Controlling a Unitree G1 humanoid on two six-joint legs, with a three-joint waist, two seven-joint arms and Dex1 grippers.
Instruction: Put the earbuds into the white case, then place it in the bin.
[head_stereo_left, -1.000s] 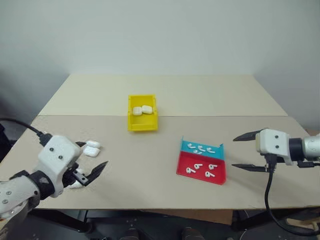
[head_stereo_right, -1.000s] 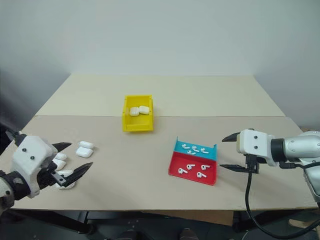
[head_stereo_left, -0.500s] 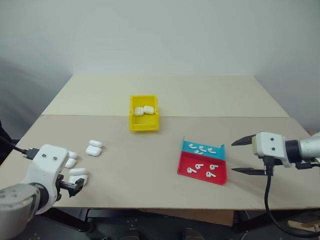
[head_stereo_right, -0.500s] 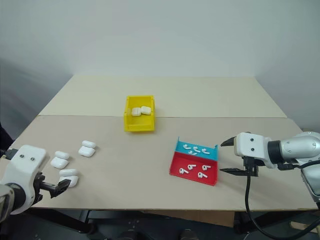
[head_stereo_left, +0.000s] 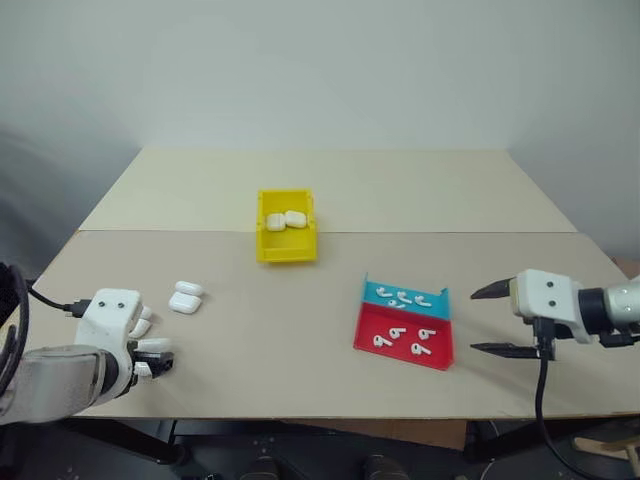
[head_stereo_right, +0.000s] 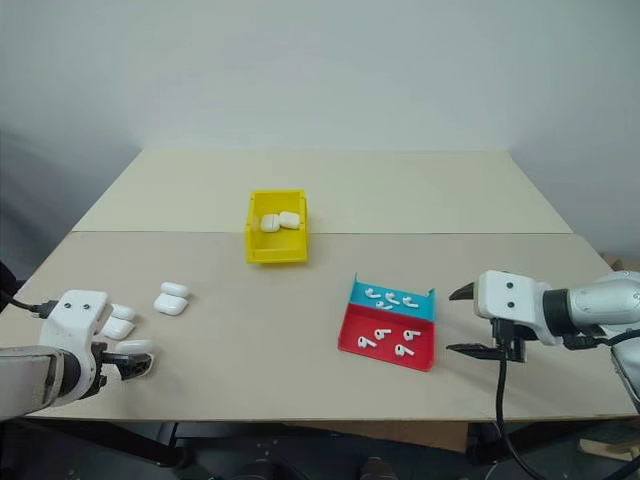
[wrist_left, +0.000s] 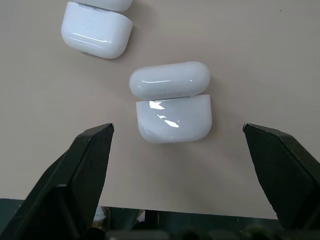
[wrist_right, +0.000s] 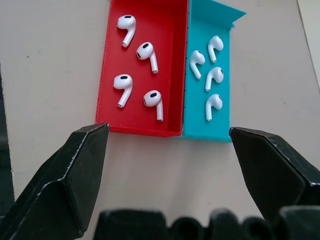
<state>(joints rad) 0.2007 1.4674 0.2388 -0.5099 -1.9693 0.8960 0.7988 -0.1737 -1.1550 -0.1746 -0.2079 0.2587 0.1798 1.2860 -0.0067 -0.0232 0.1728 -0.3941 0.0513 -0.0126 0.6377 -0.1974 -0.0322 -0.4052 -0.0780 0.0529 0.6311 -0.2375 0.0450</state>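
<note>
In the left wrist view my fingers are still above and short of the nearest white case (wrist_left: 172, 107), so it is too early to close. My left gripper moves down first.
Several white cases lie at the table's front left; the nearest white case (wrist_left: 172, 107) has its lid wide open. My left gripper (wrist_left: 177, 130) hangs just over it, pointing down, open, one finger on each side, nothing gripped. A second case (wrist_left: 96, 35) lies just beyond it. Several earbuds (wrist_right: 150, 97) lie loose in the red-and-blue tray (head_stereo_left: 372, 290). My right gripper (head_stereo_left: 476, 321) stands open just right of the tray, empty. The yellow bin (head_stereo_left: 286, 252) stands mid-table with two cases inside.
Another case (head_stereo_left: 186, 297) lies a little farther in from the left gripper. The table's front edge runs close under both grippers. A seam crosses the table beneath the bin.
My left hand has sunk and drawn left toward the table's front edge, rolling its wrist, and now straddles the nearest case. The right gripper has held still. The view shifted slightly.
</note>
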